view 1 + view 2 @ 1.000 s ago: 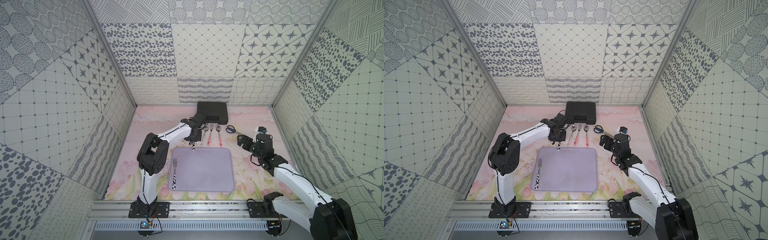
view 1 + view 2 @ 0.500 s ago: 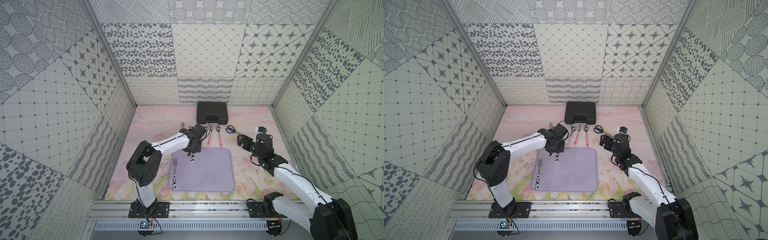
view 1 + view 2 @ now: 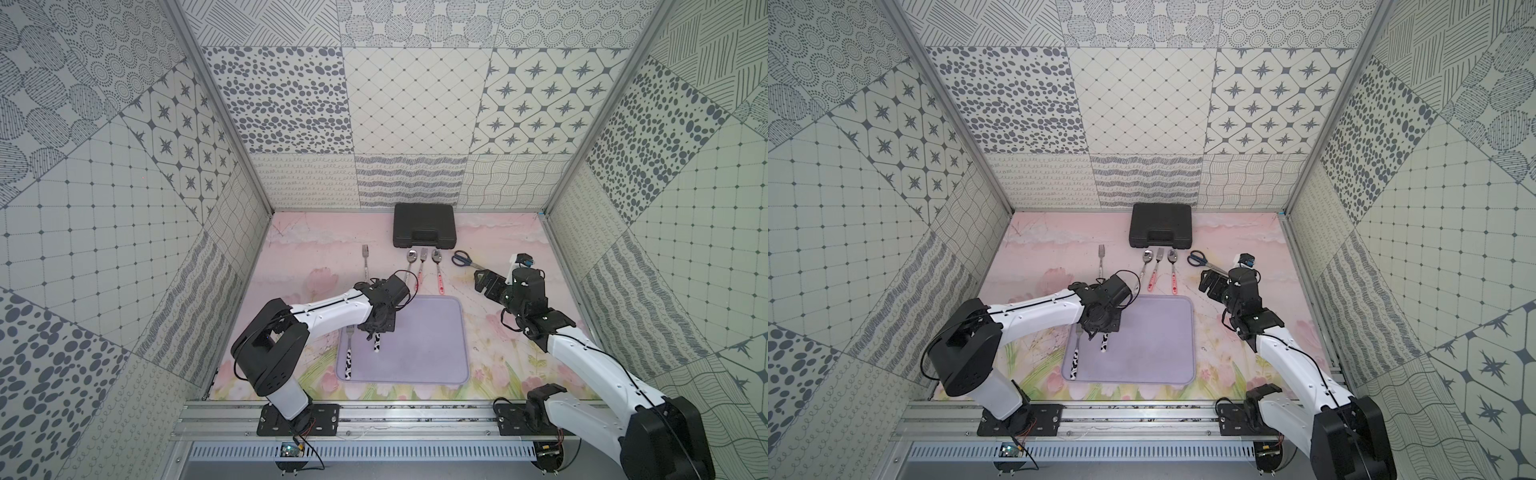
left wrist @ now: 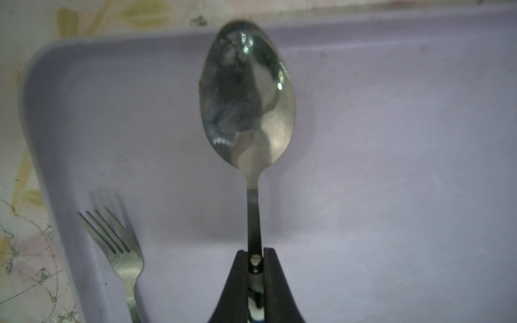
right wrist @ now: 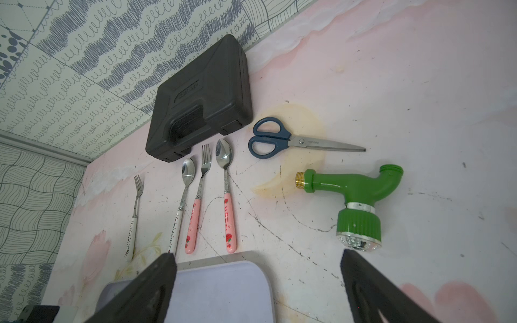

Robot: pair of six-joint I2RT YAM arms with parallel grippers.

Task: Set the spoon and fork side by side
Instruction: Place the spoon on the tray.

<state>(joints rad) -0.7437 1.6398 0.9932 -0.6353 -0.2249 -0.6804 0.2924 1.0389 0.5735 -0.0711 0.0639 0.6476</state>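
Note:
The spoon stays in my left gripper for now: I should move it about 8 cm back toward my base and lower it about 2 cm first, so that it lies beside the fork, then let go. The spoon's bowl (image 4: pixel 248 99) hangs above the lavender tray, beyond the fork's teeth.
A cow-patterned fork (image 3: pixel 348 353) (image 3: pixel 1074 359) (image 4: pixel 117 246) lies along the left side of the lavender tray (image 3: pixel 428 345) (image 3: pixel 1158 345) (image 4: pixel 391 167). My left gripper (image 3: pixel 376 328) (image 3: pixel 1098 330) (image 4: pixel 255 257) is shut on the neck of a spoon (image 4: pixel 247 98), just right of the fork. The spoon's cow-patterned handle (image 3: pixel 377 343) (image 3: pixel 1104 343) sticks out toward the front. Its bowl points to the tray's far edge and casts a shadow on the tray. My right gripper (image 3: pixel 482 280) (image 3: pixel 1206 282) (image 5: pixel 257 257) hovers open and empty beyond the tray's far right corner.
Behind the tray lie a white-handled fork (image 3: pixel 365 259), a white-handled spoon (image 5: pixel 184 195), a pink-handled fork (image 5: pixel 197 207) and a pink-handled spoon (image 5: pixel 228 207). A black case (image 3: pixel 424 226) sits at the back wall, with blue scissors (image 3: pixel 463 259) and a green hose nozzle (image 5: pixel 355 195) to its right.
My left arm has carried the spoon from the back row of cutlery toward the front, over the tray and beside the fork. The right arm has not moved.

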